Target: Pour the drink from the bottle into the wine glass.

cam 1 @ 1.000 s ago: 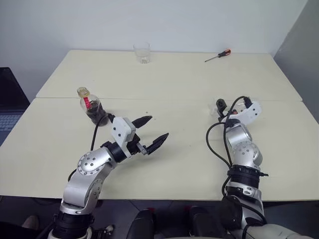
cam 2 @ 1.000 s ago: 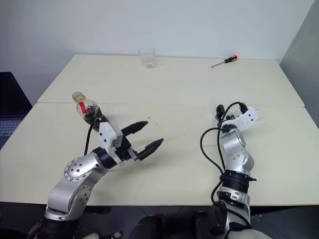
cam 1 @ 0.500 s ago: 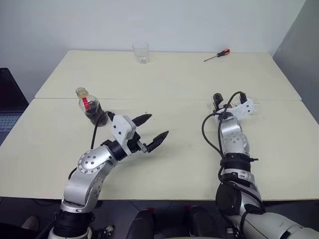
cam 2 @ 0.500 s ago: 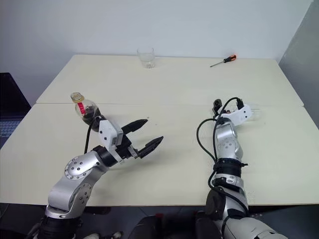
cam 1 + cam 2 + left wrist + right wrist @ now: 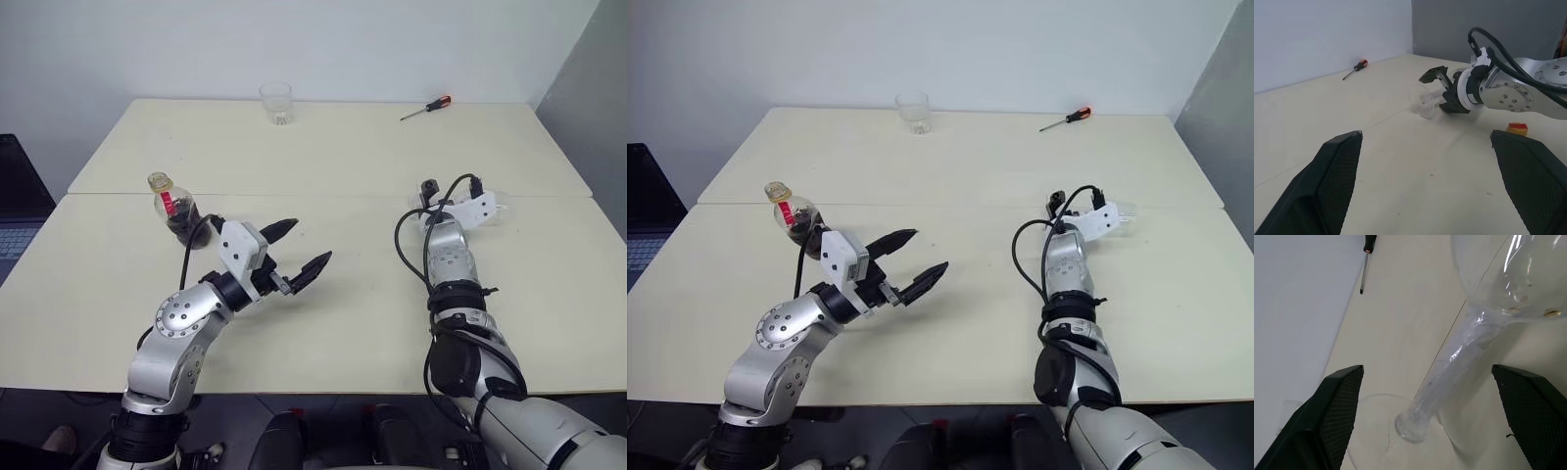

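My right gripper should close on the wine glass [image 5: 1459, 357] now. The stem is between its fingers, so it would hold the glass if it closed now.
The wine glass [image 5: 1459, 357] lies on its side on the right of the table, empty, also seen as a clear shape [image 5: 1421, 98]. My right gripper [image 5: 1426, 369] is open, with the stem between its fingers; whether they touch it I cannot tell. From the head, that gripper [image 5: 460, 208] sits at the seam between the two tabletops. The bottle [image 5: 174, 208] stands upright at the left, cap off, with the dark drink [image 5: 183, 223] in its lower body. My left gripper [image 5: 312, 243] hovers open and empty to the right of the bottle.
A clear tumbler [image 5: 276, 103] stands at the far edge of the table [image 5: 333, 157]. A red-handled screwdriver [image 5: 426, 108] lies at the far right. A laptop [image 5: 15, 211] sits off the table's left side. A grey wall closes the right.
My right arm has stretched forward and its gripper has rolled, bringing the fingers around the wine glass stem. The left arm and the bottle have not moved.
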Controlling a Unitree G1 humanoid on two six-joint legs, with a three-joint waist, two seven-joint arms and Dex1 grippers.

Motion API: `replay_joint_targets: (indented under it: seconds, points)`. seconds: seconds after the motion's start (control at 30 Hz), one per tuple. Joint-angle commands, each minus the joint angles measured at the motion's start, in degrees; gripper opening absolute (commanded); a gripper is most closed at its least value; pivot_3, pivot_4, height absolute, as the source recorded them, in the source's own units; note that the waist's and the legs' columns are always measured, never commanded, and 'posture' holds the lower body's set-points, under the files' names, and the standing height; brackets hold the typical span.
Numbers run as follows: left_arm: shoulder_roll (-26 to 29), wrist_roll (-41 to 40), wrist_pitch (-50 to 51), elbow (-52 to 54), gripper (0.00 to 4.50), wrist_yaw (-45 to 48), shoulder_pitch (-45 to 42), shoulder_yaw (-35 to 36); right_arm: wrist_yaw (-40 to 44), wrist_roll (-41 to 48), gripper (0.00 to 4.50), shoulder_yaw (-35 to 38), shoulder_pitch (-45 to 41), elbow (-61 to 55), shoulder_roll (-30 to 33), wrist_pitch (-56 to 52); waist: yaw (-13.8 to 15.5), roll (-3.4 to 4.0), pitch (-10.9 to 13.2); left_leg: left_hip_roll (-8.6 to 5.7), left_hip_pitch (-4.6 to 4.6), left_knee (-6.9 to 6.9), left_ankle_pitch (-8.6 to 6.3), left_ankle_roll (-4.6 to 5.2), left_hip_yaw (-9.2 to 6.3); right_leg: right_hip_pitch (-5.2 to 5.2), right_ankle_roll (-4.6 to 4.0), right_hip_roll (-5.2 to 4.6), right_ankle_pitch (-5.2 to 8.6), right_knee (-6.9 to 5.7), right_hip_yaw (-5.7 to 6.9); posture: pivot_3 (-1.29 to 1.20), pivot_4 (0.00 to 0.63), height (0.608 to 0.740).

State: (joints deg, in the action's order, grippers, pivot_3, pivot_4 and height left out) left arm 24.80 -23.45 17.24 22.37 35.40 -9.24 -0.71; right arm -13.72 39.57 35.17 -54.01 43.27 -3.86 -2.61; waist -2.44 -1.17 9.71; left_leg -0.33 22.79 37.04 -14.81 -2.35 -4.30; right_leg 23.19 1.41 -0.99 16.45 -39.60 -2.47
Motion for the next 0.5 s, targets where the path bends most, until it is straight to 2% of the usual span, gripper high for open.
replay_joint_targets:
  seconds: [0.03, 0.13, 0.3, 0.4, 0.5]
  points:
    - [-0.2, 0.2, -0.7, 1.2, 4.48, -0.4, -0.7, 0.5, -1.0, 1.1, 4.32, 1.1, -2.1, 0.2, 0.0, 2.4, 0.0, 0.0, 0.0, 0.0, 0.0, 0.0, 0.0, 0.0, 0.0, 0.0, 0.0, 0.0, 0.0, 0.0, 0.0, 0.0, 0.15, 0.74]
    - [-0.5, 0.4, -1.0, 1.0, 4.5, -0.4, -0.8, 0.3, -1.9, 0.9, 3.63, 1.4, -2.2, 0.6, -0.3, 3.6, 0.0, 0.0, 0.0, 0.0, 0.01, 0.0, 0.0, 0.0, 0.01, 0.0, 0.0, 0.0, 0.0, 0.01, -0.01, 0.0, 0.15, 0.74]
    - [-0.9, 0.5, -1.1, 0.9, 4.5, -0.3, -0.8, 0.0, -3.6, 0.3, 1.77, 1.7, -2.3, 1.1, -0.4, 4.9, 0.0, 0.02, 0.0, 0.0, 0.0, 0.0, 0.0, 0.0, 0.01, 0.0, 0.0, -0.01, 0.0, 0.0, -0.01, 0.0, 0.15, 0.74]
    - [-1.1, 0.6, -1.2, 0.9, 4.5, -0.3, -0.7, -0.2, -3.9, -0.1, 0.85, 1.5, -2.5, 1.6, -0.3, 5.4, 0.1, 0.02, 0.0, 0.0, 0.0, 0.0, 0.0, 0.0, 0.02, 0.0, 0.0, -0.01, 0.0, 0.01, 0.0, 0.0, 0.15, 0.74]
    - [-1.5, 0.8, -1.4, 0.8, 4.5, -0.3, -0.7, -0.3, -3.0, -1.5, 0.18, 0.2, -2.8, 1.4, 0.2, 5.9, 0.3, 0.05, 0.0, -0.02, 0.0, 0.01, 0.0, 0.0, 0.01, -0.02, 0.0, -0.01, 0.0, 0.01, 0.03, 0.0, 0.15, 0.74]
